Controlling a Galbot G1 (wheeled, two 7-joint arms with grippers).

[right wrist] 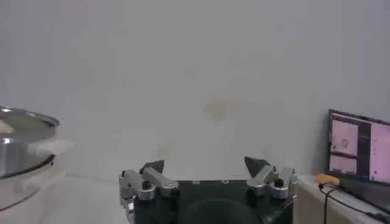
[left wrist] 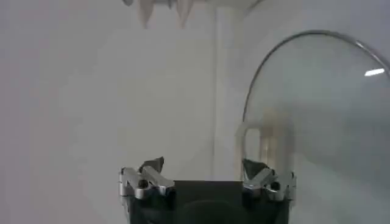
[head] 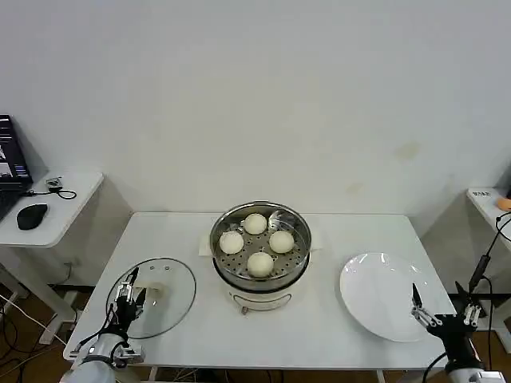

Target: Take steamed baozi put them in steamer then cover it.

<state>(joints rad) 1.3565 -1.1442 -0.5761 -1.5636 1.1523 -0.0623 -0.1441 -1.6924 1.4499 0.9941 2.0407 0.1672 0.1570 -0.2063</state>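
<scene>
The left gripper picks up the cover by its raised white handle [head: 153, 292] [left wrist: 248, 146] next, since the glass spreads wide and flat on the tabletop.
The steamer [head: 259, 275], a shiny steel pot on a white base, stands mid-table with several cream-white baozi [head: 260, 263] resting on its perforated floor. Its rim shows in the right wrist view as the steamer [right wrist: 24, 146]. The cover [head: 172, 307], a clear glass lid with a white handle [head: 156, 289], lies flat on the table to the left of the steamer. My left gripper [head: 129, 297] hovers open over the cover's left part; in its wrist view the cover [left wrist: 317, 122] and handle [left wrist: 262, 143] lie just beyond the left gripper [left wrist: 204, 167]. My right gripper [head: 441, 311] is open at the front right corner, holding nothing, as the right gripper [right wrist: 206, 165] shows.
A bare white plate [head: 383, 295] sits right of the steamer, next to my right gripper. A side desk at the left carries a mouse [head: 32, 215] and a laptop [head: 8, 159]. Another side table [head: 489, 206] stands at the right, with a screen [right wrist: 359, 158].
</scene>
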